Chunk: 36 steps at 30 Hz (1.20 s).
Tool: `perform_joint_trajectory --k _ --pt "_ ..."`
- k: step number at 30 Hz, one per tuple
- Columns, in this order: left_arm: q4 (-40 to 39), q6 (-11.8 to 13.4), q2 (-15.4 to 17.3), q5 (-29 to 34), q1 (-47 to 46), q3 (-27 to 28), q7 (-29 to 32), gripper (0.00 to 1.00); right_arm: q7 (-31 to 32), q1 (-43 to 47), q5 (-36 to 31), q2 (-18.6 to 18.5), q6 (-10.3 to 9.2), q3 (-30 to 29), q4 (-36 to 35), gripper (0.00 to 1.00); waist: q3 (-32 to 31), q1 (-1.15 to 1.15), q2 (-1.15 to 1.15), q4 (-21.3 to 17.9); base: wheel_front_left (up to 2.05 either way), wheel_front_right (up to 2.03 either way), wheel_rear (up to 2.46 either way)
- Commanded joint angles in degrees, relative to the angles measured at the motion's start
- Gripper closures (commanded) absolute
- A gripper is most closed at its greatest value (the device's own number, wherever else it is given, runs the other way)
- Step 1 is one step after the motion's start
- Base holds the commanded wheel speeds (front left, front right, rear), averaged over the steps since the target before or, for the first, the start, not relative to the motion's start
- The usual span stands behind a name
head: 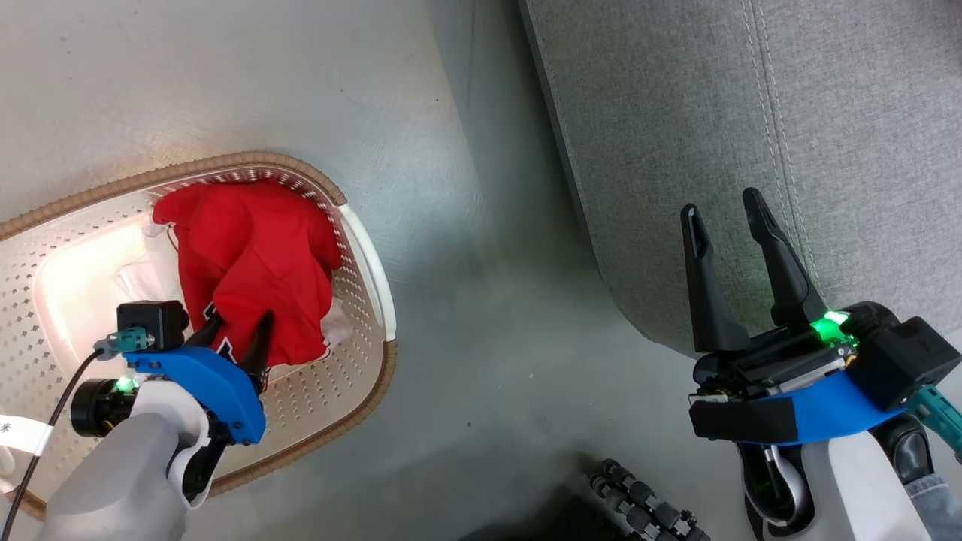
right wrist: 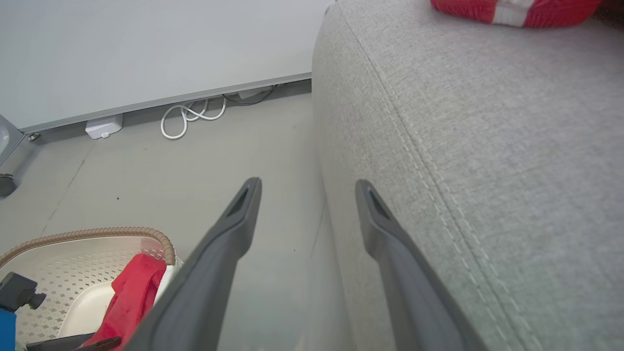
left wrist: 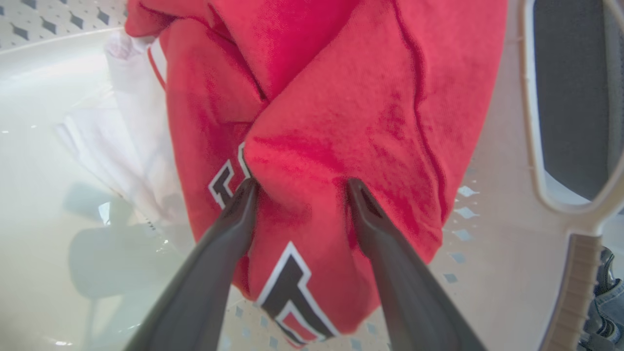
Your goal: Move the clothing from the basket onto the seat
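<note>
The left gripper grabs the jersey by its raised fold (head: pixel 237 324) beside the lettering next, to move it onto the seat, as the rest lies slack in the basket (head: pixel 248 158).
A bright red jersey (head: pixel 255 263) with dark, white-edged lettering lies crumpled in the cream perforated basket (head: pixel 248 158), at the left of the head view. My left gripper (head: pixel 239 330) reaches down into the basket. It is open, and its fingertips (left wrist: pixel 249 191) press into the jersey (left wrist: pixel 341 122) on either side of a raised fold. A red cushion with a white band (right wrist: pixel 512 9) lies on the grey sofa seat (right wrist: pixel 487 146). My right gripper (head: pixel 723 207) hovers open and empty at the sofa's (head: pixel 714 113) rounded front corner.
White cloth (left wrist: pixel 122 146) lies under the jersey on the basket's floor. A coiled white cable (right wrist: pixel 192 114) and a small white box (right wrist: pixel 102 126) sit by the wall. A dark ribbed object (head: pixel 646 503) lies on the floor near me. Denim and a shoe (left wrist: pixel 604 302) show beside the basket.
</note>
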Motion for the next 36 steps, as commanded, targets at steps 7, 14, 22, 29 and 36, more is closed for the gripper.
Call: perform_joint_trajectory --k 7,14,22,29,36 --pt "-1.8 -0.1 2.2 -3.8 -1.2 -3.8 1.9 0.0 -0.2 -1.0 0.2 0.1 0.03 0.1 0.0 0.0 0.1 0.0 0.0 0.1 0.0 0.0 0.0" --pt "-1.8 -0.1 3.0 -4.9 -2.3 -7.2 1.0 1.0 -0.2 -1.1 0.0 0.1 0.03 0.1 0.0 0.0 -0.1 0.0 0.0 0.3 0.0 0.0 0.0" --pt "-1.5 -0.1 3.3 -7.1 -2.6 -10.5 -0.8 1.0 -0.2 -1.3 -0.3 0.1 0.03 0.0 0.3 0.0 -1.1 0.0 0.0 0.7 0.0 0.0 0.0" --pt "-0.9 -0.1 3.2 -9.0 -3.6 -13.0 -2.2 1.0 -0.2 -1.1 -0.6 0.1 0.03 -0.1 0.4 0.0 -1.7 0.0 0.0 1.3 0.0 0.0 0.0" --pt "-0.9 -0.1 2.8 -10.1 -3.8 -15.7 -5.5 1.0 -0.2 -1.3 -1.2 0.1 0.03 -0.2 0.7 0.0 -3.3 0.0 0.0 2.2 0.0 0.0 0.0"
